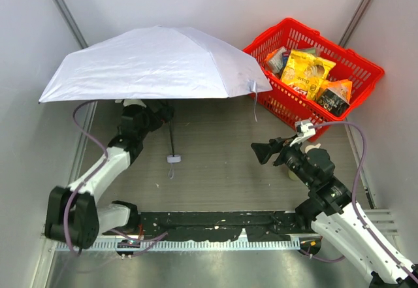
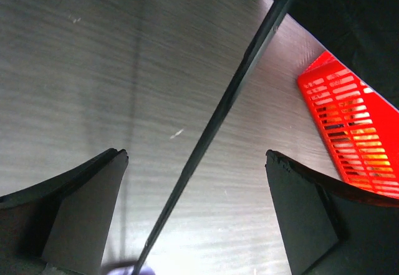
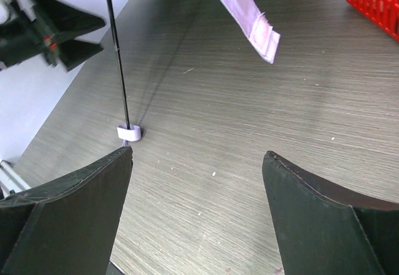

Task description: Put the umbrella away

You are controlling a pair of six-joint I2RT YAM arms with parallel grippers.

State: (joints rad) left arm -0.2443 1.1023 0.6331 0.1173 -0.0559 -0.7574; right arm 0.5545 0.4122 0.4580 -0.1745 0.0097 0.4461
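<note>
Next, my left gripper grabs the umbrella by its thin black stem, leaving the umbrella's handle end free for my right gripper.
The umbrella stands open, its pale lavender-white canopy spread over the far left of the table. Its thin black shaft runs down to the small pale handle, which rests on the table. My left gripper is open under the canopy, its fingertips just short of the shaft and not touching it. My right gripper is open and empty, to the right of the handle and pointing toward it. The closure strap hangs from the canopy's edge.
A red basket with several snack packs stands at the far right, close to the canopy's right edge. Grey walls close in the table on the left, back and right. A metal rail runs along the near edge.
</note>
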